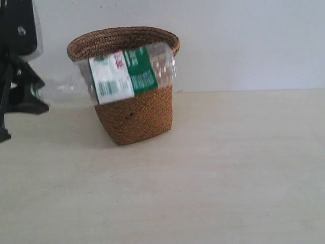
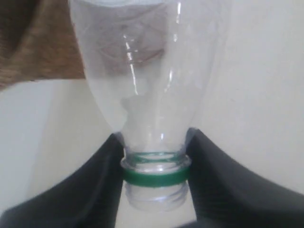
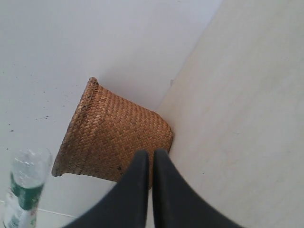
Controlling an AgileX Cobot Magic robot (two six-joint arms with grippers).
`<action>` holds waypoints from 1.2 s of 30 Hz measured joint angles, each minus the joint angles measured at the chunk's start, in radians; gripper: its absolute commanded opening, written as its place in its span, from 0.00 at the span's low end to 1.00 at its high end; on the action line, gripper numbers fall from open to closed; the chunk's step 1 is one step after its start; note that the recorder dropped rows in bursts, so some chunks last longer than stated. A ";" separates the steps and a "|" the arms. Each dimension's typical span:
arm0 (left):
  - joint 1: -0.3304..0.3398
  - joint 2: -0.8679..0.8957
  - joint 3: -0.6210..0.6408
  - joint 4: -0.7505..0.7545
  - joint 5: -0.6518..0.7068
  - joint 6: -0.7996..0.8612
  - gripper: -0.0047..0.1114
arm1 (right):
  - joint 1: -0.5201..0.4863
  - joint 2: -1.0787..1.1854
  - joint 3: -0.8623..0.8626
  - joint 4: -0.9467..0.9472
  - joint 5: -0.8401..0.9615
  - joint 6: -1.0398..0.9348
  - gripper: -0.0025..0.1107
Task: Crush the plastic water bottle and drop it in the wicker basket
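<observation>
The bottle's lower edge (image 1: 127, 94) hangs in front of the wicker basket (image 1: 134, 119), short of the basket's opening. My left gripper now moves the bottle toward the opening before it opens.
The plastic water bottle (image 1: 127, 73) hangs sideways in the air, level with the upper half of the wicker basket (image 1: 134, 119) and in front of it. Its white-and-green label faces the exterior camera. My left gripper (image 1: 35, 94) at the left edge is shut on the bottle's neck; the left wrist view shows the black fingers of this gripper (image 2: 155, 137) pinching just above the green ring, with the clear bottle (image 2: 142, 71) reaching toward the basket (image 2: 28, 47). My right gripper (image 3: 151, 153) is shut on nothing, apart from the basket (image 3: 114, 137) and the bottle (image 3: 26, 190). It is out of the exterior view.
The basket stands upright on a pale wooden table (image 1: 228, 168), close to a white wall (image 1: 254, 40) behind it. Bare tabletop stretches to the right of the basket and in front of it.
</observation>
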 measured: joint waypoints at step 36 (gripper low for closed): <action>0.054 0.190 -0.293 0.120 0.290 -0.487 0.86 | 0.000 0.000 0.000 0.000 0.002 0.000 0.02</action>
